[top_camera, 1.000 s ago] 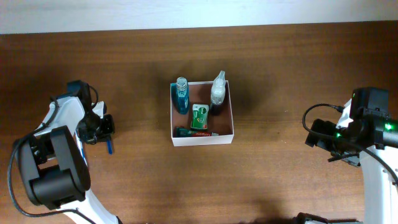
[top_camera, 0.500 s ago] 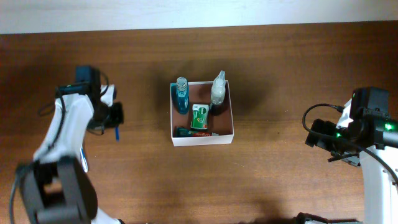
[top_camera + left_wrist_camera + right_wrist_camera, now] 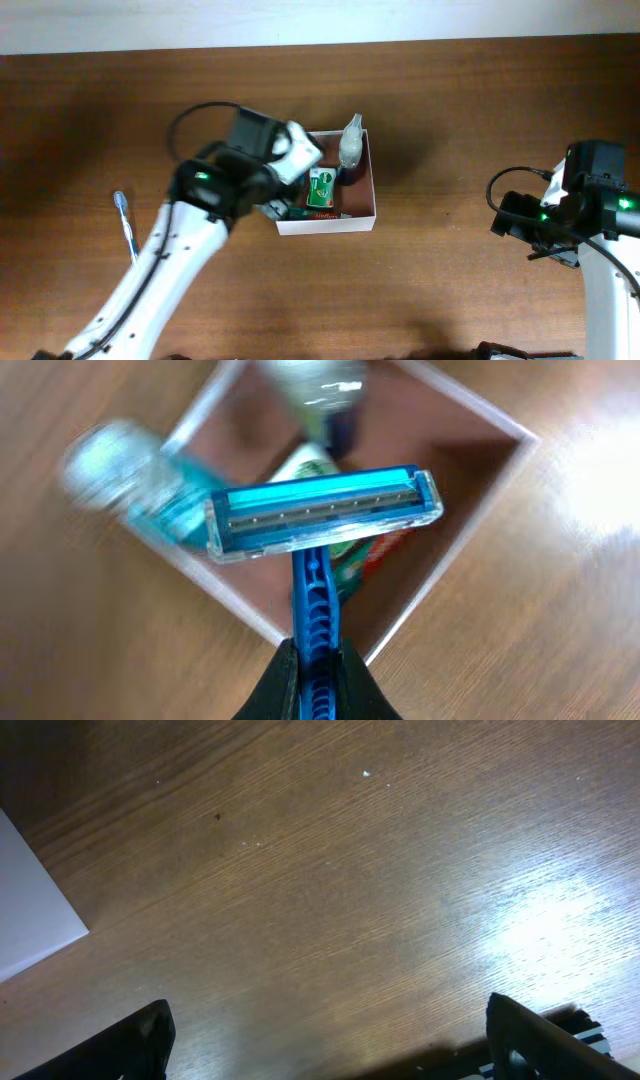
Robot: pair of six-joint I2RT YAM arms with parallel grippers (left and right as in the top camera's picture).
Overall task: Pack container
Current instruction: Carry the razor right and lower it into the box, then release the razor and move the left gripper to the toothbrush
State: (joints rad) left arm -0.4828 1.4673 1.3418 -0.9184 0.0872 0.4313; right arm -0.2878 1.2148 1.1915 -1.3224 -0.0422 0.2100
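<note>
The blue razor's handle point(image 3: 313, 595) crosses over the container's white rim point(image 3: 262, 625), so I should shift the razor about 6 cm to the right and lower it about 6 cm into the container before my left gripper releases it.
The container point(image 3: 326, 226) is a white-walled square box with a reddish-brown floor at the table's middle. It holds a white spray bottle point(image 3: 351, 145), a green packet point(image 3: 321, 187) and a teal bottle that my left arm hides from overhead. My left gripper point(image 3: 278, 200) is over the box's left side. In the left wrist view it point(image 3: 318, 660) is shut on the handle of a blue razor point(image 3: 318, 520), held above the container point(image 3: 451, 540), the blurred teal bottle point(image 3: 140, 480) and the packet point(image 3: 358, 552). My right gripper point(image 3: 525, 230) is open and empty, far to the right point(image 3: 330, 1040).
A thin blue-and-white toothbrush-like item point(image 3: 124, 222) lies on the bare wood at the left. A white flat corner point(image 3: 30, 910) shows at the left edge of the right wrist view. A pale wall runs along the table's far edge.
My left arm has swung from the table's left side to the container, carrying the blue razor. This uncovered the toothbrush-like item. The right arm has not moved.
</note>
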